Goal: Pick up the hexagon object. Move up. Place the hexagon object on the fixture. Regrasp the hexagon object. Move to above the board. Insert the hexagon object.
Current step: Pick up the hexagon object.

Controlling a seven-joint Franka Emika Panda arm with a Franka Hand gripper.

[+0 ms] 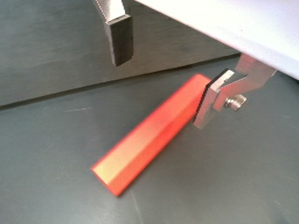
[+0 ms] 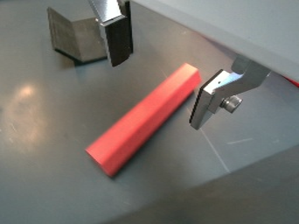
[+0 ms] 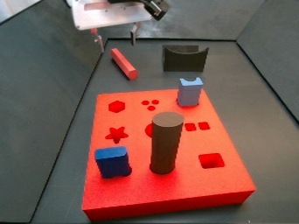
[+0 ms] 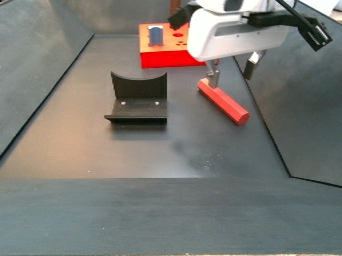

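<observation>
My gripper picks up the hexagon object around its middle next, to set the hexagon object on the fixture (image 3: 184, 58) for regrasping.
The hexagon object (image 1: 149, 138) is a long red-pink rod lying flat on the dark floor, seen in both wrist views (image 2: 145, 119) and both side views (image 3: 124, 63) (image 4: 225, 101). My gripper (image 1: 167, 74) is open and empty, with its fingers (image 2: 117, 39) spread over one end of the rod; that end lies close to one finger. In the side views the gripper (image 3: 115, 39) (image 4: 230, 72) hangs just above the rod. The fixture (image 3: 184, 58) (image 4: 136, 100) stands apart beside the rod and also shows in a wrist view (image 2: 76, 35). The red board (image 3: 176, 188) lies further off.
On the board stand a dark cylinder (image 3: 165, 143), a light blue block (image 3: 191, 91) and a blue block (image 3: 111, 162). The board also shows behind the gripper in a side view (image 4: 158, 58). Dark walls (image 4: 54, 70) enclose the floor.
</observation>
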